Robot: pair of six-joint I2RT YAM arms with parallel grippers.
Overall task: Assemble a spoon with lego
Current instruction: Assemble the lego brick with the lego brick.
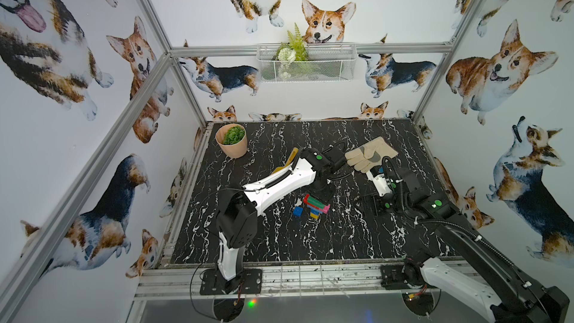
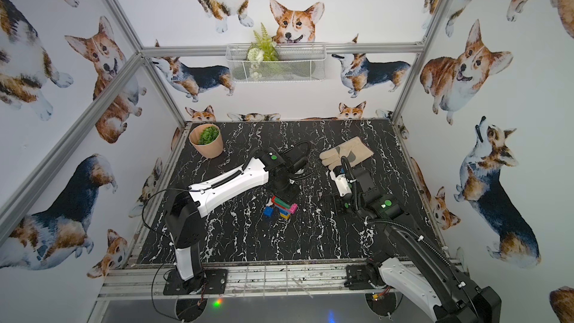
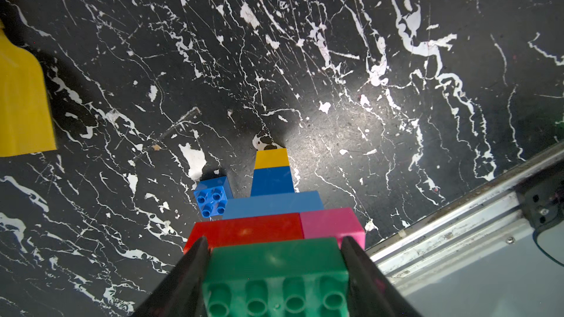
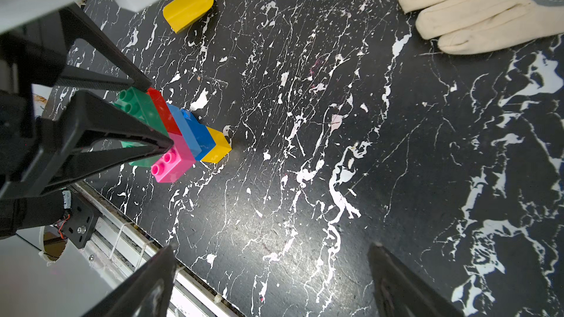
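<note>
The green brick's lower edge [image 3: 276,245] sits flush across the red and pink bricks, so my left gripper should open now.
The spoon [image 3: 271,205] is a stack of lego: a yellow tip, then dark blue, light blue, red with pink, and a green brick [image 3: 276,269] at the wide end. It stands with its yellow tip on the black marble table in both top views [image 1: 315,205] [image 2: 284,206]. My left gripper [image 3: 273,240] is shut on the green brick, one finger on each side; the right wrist view shows this grip [image 4: 157,114]. A loose blue brick [image 1: 297,211] lies just beside the stem. My right gripper [image 4: 272,247] hangs open over bare table to the right of the spoon [image 4: 180,135].
A yellow toy shovel [image 4: 190,7] lies behind the left arm. A cream work glove [image 1: 369,153] lies at the back right, and a potted plant [image 1: 232,141] at the back left. The table's metal front rail [image 3: 442,239] runs near the spoon.
</note>
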